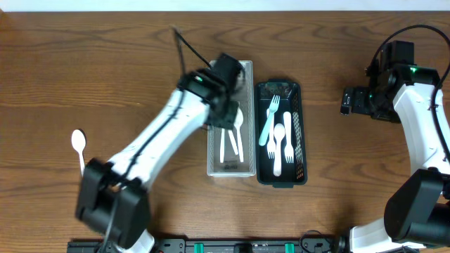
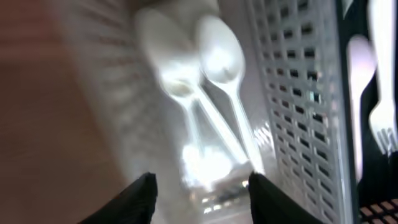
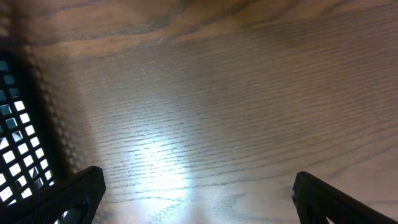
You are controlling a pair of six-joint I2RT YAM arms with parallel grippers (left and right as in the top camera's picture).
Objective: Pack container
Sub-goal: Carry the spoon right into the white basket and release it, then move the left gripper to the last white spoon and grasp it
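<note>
The loose spoon needs to be packed into the white container, so the left gripper should next grab it by its handle (image 1: 81,160) and leave the spoon's bowl free.
A white mesh container (image 1: 245,166) in the middle of the table holds white plastic spoons (image 1: 234,139). Beside it on the right, a black mesh container (image 1: 301,176) holds white forks (image 1: 271,121) and a spoon (image 1: 278,144). One white spoon (image 1: 78,146) lies loose on the table at the far left. My left gripper (image 1: 226,105) is open and empty over the far part of the white container; its wrist view shows the spoons (image 2: 217,68) just ahead of the fingers (image 2: 200,190). My right gripper (image 1: 349,100) is open and empty over bare table, right of the black container (image 3: 15,124).
The table is brown wood (image 1: 84,70). The left arm stretches from the near left edge across to the white container. The right arm stands along the right edge. A black rail with fittings runs along the near edge (image 1: 232,246).
</note>
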